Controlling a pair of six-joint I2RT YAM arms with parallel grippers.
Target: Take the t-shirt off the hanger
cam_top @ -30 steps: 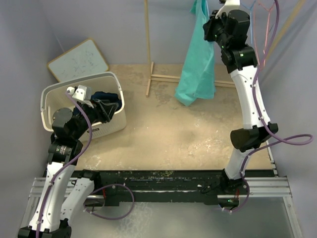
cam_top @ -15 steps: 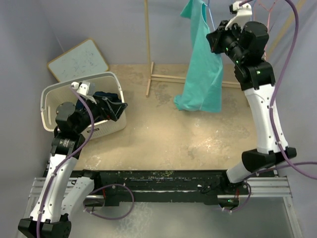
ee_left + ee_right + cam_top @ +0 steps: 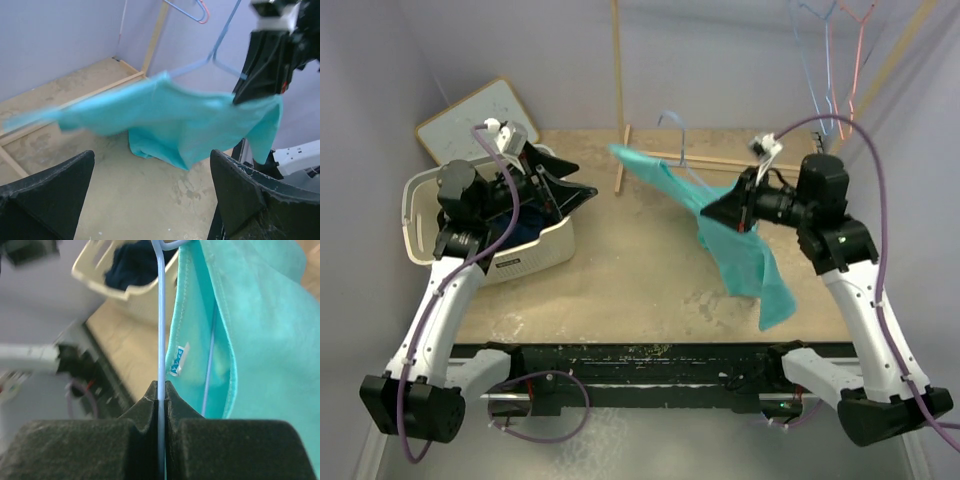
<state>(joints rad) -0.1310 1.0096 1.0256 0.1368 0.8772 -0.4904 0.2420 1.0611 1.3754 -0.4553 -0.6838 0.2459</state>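
Note:
I next need to grab the hanger's wire (image 3: pixel 670 162) (image 3: pixel 191 68) by the t-shirt's collar with my left gripper, on the side opposite my right gripper. This should free the t-shirt's other shoulder, to take the t-shirt off.
A teal t-shirt (image 3: pixel 735 250) hangs on a light blue wire hanger (image 3: pixel 678 135) held in the air over the middle of the table. My right gripper (image 3: pixel 720 213) is shut on the hanger's wire (image 3: pixel 160 330), with the shirt's collar and label (image 3: pixel 177 361) beside it. The shirt (image 3: pixel 170 117) and hanger (image 3: pixel 220 47) also show in the left wrist view, blurred by motion. My left gripper (image 3: pixel 582 190) is open and empty, raised above the basket and pointing right toward the shirt, well short of it.
A white laundry basket (image 3: pixel 542 240) holding dark clothes stands at the left. A whiteboard (image 3: pixel 480 118) leans at the back left. A wooden rack post (image 3: pixel 618 95) stands behind, with empty wire hangers (image 3: pixel 830 50) on the rail at upper right.
My right arm has swung the hanger and shirt down off the rail to mid-table height. My left arm has lifted out of the basket and turned toward the shirt.

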